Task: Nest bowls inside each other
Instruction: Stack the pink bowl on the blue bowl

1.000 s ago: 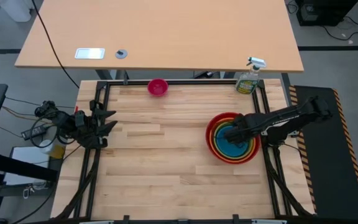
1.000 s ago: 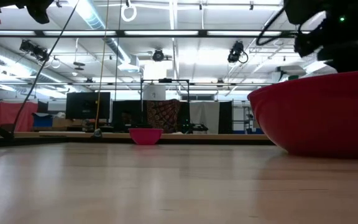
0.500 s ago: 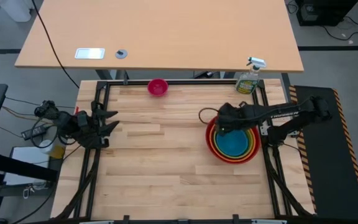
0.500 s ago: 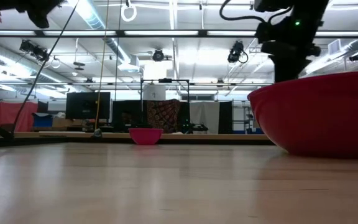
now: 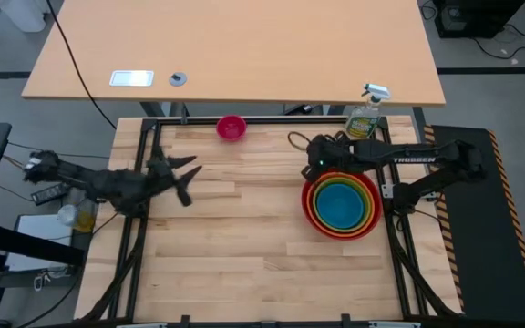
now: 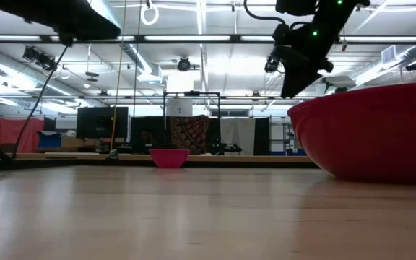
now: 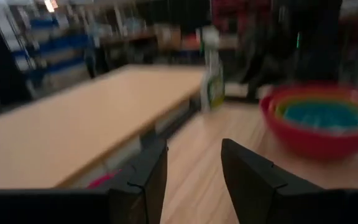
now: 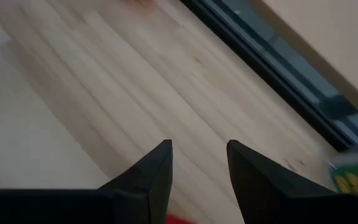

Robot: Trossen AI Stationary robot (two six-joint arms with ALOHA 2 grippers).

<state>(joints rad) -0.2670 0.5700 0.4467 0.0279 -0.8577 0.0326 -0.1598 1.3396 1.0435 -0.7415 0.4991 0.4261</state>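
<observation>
The pink bowl should go inside the blue bowl. My left gripper should next grab the pink bowl by its rim to nest it there.
Four bowls sit nested at the table's right: red outermost, then orange, lime green and blue. The stack also shows in the left wrist view, and its red wall shows in the low view. The pink bowl stands alone by the far edge, base on the wood. My right gripper hangs open just beyond the stack's far left rim, tilted down over bare wood. My left gripper is open over the table's left part, pointing level toward the stack.
A green spray bottle stands at the far right corner, behind the stack. A black frame rail runs along the far edge. Bare wood lies between the two grippers and toward the near edge.
My right gripper has risen out of the bowl stack and moved toward the far edge and leftward, tipping up from pointing straight down. My left arm has swung from the left edge out over the table toward the right. The bowls have stayed in place.
</observation>
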